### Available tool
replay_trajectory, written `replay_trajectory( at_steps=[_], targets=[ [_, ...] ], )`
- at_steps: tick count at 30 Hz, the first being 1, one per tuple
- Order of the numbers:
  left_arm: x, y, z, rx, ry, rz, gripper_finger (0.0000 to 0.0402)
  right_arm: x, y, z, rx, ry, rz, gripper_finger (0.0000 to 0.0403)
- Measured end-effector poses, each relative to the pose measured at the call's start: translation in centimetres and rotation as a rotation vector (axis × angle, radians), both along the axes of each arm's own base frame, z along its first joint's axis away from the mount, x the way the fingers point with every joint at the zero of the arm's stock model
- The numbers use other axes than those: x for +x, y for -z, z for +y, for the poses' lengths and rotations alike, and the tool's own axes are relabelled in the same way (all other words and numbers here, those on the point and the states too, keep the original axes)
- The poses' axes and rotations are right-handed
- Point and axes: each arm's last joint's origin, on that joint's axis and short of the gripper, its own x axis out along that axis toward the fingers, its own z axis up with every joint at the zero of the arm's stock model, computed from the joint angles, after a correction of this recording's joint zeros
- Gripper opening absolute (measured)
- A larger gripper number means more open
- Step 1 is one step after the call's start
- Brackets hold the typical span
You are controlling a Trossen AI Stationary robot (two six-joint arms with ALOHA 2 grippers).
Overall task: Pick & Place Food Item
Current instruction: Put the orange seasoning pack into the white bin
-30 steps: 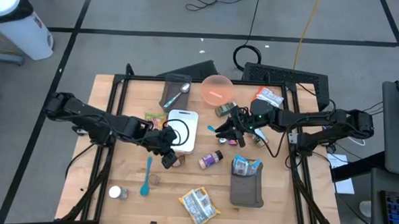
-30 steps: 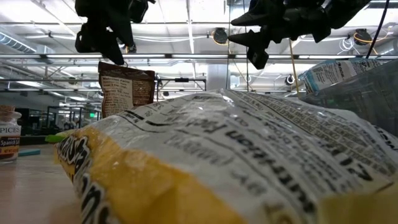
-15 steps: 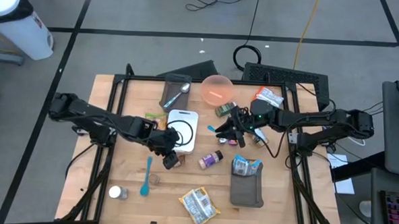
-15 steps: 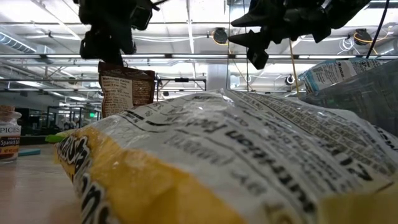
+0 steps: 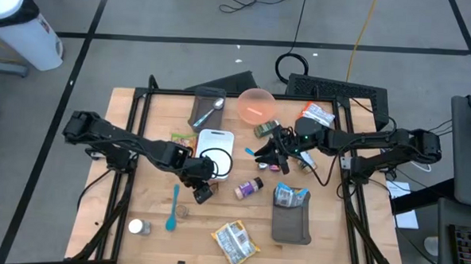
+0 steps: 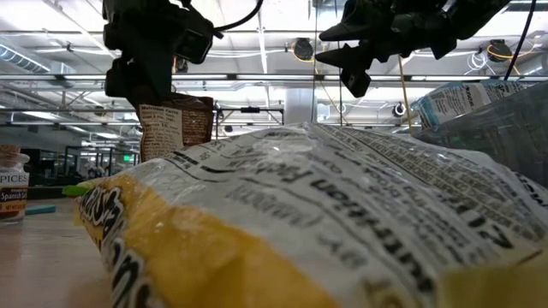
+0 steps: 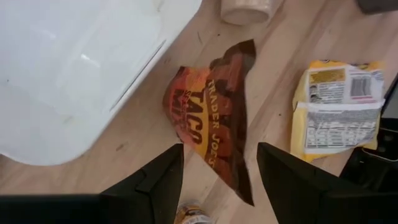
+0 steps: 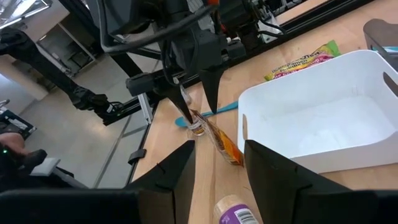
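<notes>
My left fingers reach down past the brown lettered edge (image 7: 227, 146) on either side and would hold the taco packet, so I should close now.
A brown and orange taco seasoning packet (image 7: 214, 118) stands on its lower edge on the wooden table, just off the near corner of a white bin (image 5: 216, 141). It shows upright in the low view (image 6: 175, 127) and edge-on in the right wrist view (image 8: 225, 144). My left gripper (image 7: 217, 180) hangs open right above it, pointing steeply down, one finger on either side of the packet's top. I cannot tell whether they touch it. In the high view the left gripper (image 5: 203, 191) covers the packet. My right gripper (image 5: 260, 154) waits open and empty above the table, right of the bin.
Near the packet lie a blue spoon (image 5: 173, 207), a small jar (image 5: 183, 212) and a purple-labelled spice jar (image 5: 249, 187). A yellow snack bag (image 5: 235, 242) lies at the near edge and a grey tray with a blue packet on it at the right. A pink bowl (image 5: 256, 105) stands at the far side.
My left gripper has sunk toward the taco packet, drifting slightly toward the table's near edge and tipping more steeply down. Its fingers have stayed open. The packet has kept its place.
</notes>
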Motion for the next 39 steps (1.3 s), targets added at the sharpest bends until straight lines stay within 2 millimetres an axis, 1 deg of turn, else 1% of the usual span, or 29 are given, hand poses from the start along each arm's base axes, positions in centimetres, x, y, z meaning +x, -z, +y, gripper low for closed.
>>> replay_trajectory(
  at_steps=[2, 4, 7, 11, 12, 17, 19, 21, 23, 26, 28, 31, 34, 37, 39],
  targets=[
    [-0.1, 0.0, 0.0, 0.001, -0.001, 0.008, 0.0195, 0.0, 0.0, 0.0, -0.007, -0.001, -0.002, 0.013],
    [-0.1, 0.0, 0.0, 0.0, -0.001, 0.012, 0.0168, 0.0, 0.0, 0.0, -0.015, -0.003, -0.005, 0.013],
    [-0.1, 0.0, 0.0, -0.025, 0.006, 0.012, 0.0114, 0.0, 0.0, 0.0, -0.016, -0.003, -0.005, 0.013],
    [0.0, -0.1, 0.0, -0.088, 0.026, 0.012, 0.0026, 0.0, 0.0, 0.0, -0.018, -0.003, -0.005, 0.013],
    [0.1, -0.1, 0.0, -0.105, 0.033, 0.008, 0.0014, 0.0, 0.0, 0.0, -0.019, -0.004, -0.006, 0.013],
    [0.4, -0.4, -0.2, -0.189, 0.062, -0.013, 0.0005, 0.0, 0.0, 0.0, -0.029, -0.006, -0.009, 0.013],
    [0.6, -1.0, -0.3, -0.194, 0.06, -0.023, 0.0005, 0.0, 0.0, 0.0, -0.037, -0.008, -0.011, 0.013],
    [1.0, -2.3, -0.4, -0.179, 0.073, -0.057, 0.0004, 0.0, 0.0, 0.0, -0.043, -0.009, -0.011, 0.013],
    [1.3, -4.2, -0.4, -0.152, 0.089, -0.094, 0.0004, 0.0, 0.0, 0.0, -0.046, -0.01, -0.01, 0.013],
    [1.4, -7.6, 0.2, -0.102, 0.108, -0.121, 0.0003, 0.0, 0.1, 0.0, -0.061, -0.014, -0.012, 0.013],
    [1.2, -10.2, 0.9, -0.056, 0.111, -0.132, 0.0003, 0.0, 0.1, 0.0, -0.077, -0.017, -0.016, 0.013],
    [0.0, -13.4, 2.0, -0.013, 0.115, -0.104, 0.0002, 0.0, 0.1, 0.0, -0.092, -0.013, -0.019, 0.013],
    [-1.5, -15.8, 3.4, 0.024, 0.09, -0.046, 0.0002, 0.0, 0.1, -0.1, -0.102, 0.026, -0.015, 0.013],
    [-3.1, -17.4, 4.7, 0.065, 0.063, 0.022, 0.0002, 0.0, 0.1, -0.2, -0.102, 0.028, -0.015, 0.013],
    [-3.7, -18.2, 5.6, 0.096, 0.044, 0.042, 0.0001, 0.0, 0.1, -0.2, -0.102, 0.028, -0.015, 0.013]
  ],
)
